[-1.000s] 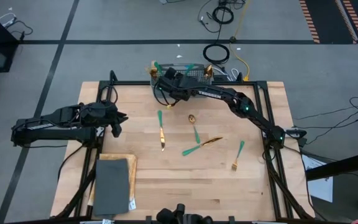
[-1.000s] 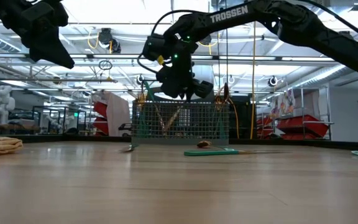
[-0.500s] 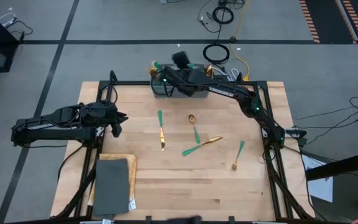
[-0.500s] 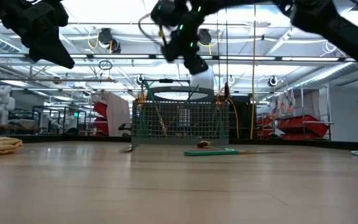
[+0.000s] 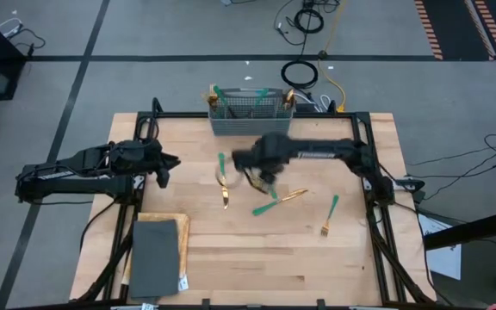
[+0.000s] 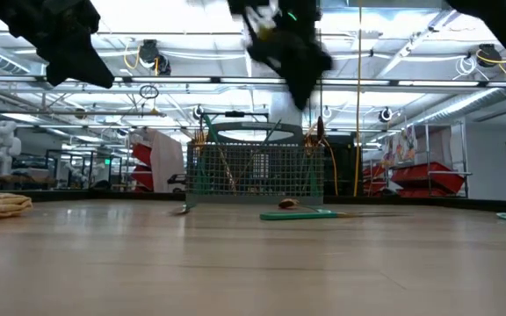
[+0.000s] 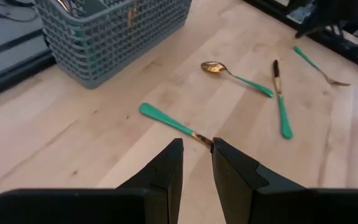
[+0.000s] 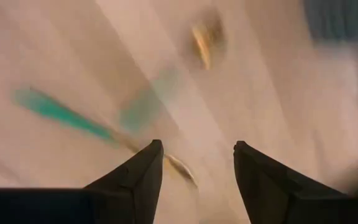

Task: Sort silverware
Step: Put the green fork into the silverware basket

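Observation:
The fork should go into the basket [image 5: 250, 110], so my right gripper next needs to grab it by the neck where gold meets teal [image 5: 328, 220].
Loose silverware with gold heads and teal handles lies flat in the middle of the wooden table: a knife [image 5: 223, 179], a spoon [image 7: 235, 75], a second knife [image 5: 279, 201] and a fork [image 5: 329, 213]. More pieces stand in the grey mesh basket [image 5: 250, 110] at the far edge. My right gripper [image 5: 239, 161] hovers open above the loose pieces, blurred, with nothing between its fingers [image 8: 143, 174]. At the table's left side my left gripper [image 5: 167, 164] waits in the air. Its fingers [image 7: 169, 167] stand a narrow gap apart and point at the first knife [image 7: 169, 123].
A dark grey slab [image 5: 155, 255] lies on a tan pad at the near left corner. A black frame [image 5: 364, 146] runs along the table's edges. Bare wood lies at the near right, beyond the fork.
My right gripper has left the basket at the far edge, risen above it, then swung fast toward the near side. It now hangs over the loose silverware in the table's middle. The pieces on the table have not moved.

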Motion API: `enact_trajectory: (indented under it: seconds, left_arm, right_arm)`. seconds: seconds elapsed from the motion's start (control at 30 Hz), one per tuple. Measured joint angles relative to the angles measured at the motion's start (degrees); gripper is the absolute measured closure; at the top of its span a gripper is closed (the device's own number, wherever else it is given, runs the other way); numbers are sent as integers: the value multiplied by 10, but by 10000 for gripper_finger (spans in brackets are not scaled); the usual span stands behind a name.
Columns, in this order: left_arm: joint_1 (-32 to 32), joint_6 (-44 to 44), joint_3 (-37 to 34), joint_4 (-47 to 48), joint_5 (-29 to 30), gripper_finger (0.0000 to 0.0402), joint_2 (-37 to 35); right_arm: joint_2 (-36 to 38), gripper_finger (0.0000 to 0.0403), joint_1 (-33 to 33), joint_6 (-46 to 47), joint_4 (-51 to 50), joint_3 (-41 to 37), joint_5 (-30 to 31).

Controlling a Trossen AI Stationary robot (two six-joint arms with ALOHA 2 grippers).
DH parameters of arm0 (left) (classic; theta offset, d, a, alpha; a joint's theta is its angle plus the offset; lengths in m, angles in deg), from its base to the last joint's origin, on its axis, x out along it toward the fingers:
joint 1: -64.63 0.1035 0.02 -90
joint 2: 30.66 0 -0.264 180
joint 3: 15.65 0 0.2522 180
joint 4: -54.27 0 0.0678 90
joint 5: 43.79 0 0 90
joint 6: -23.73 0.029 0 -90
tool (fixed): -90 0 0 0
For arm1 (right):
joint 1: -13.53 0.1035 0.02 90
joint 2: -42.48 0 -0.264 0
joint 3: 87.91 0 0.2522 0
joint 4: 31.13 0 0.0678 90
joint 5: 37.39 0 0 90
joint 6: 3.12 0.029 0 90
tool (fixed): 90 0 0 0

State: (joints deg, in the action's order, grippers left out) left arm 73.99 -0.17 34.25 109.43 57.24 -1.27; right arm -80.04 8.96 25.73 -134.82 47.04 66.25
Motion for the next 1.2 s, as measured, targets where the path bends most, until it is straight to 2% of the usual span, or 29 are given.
enact_trajectory:
  seconds: [0.13, 0.27, 0.4, 0.5, 0.6, 0.7, 0.83, 0.93, 1.03, 1.2]
  left_arm:
    - [0, -9, 0, 0, -19, 311, 0]
    - [0, -9, 0, -2, -21, 311, -1]
    - [0, -9, 0, -5, -21, 311, -1]
    - [0, -8, 0, -5, -21, 311, -1]
    - [0, -9, 0, -5, -22, 311, -1]
    - [0, -8, 0, -5, -22, 311, -1]
    - [0, -8, 0, -4, -22, 311, -1]
    - [0, -8, 0, -4, -22, 311, -1]
    - [0, -7, 0, -4, -22, 311, -1]
    - [0, 7, 0, -3, -19, 311, -1]
  right_arm:
    - [29, 220, 50, 101, 12, -182, -38]
    - [125, 220, 122, 297, 21, -367, -148]
    - [245, 220, 196, 542, 165, -526, -195]
    - [327, 220, 243, 697, 244, -611, -204]
    - [367, 220, 277, 809, 302, -672, -190]
    - [383, 220, 296, 866, 350, -712, -200]
    - [371, 220, 298, 911, 360, -750, -185]
    - [367, 220, 286, 919, 404, -765, -163]
    - [355, 220, 274, 924, 392, -776, -149]
    - [348, 220, 250, 918, 438, -793, -140]
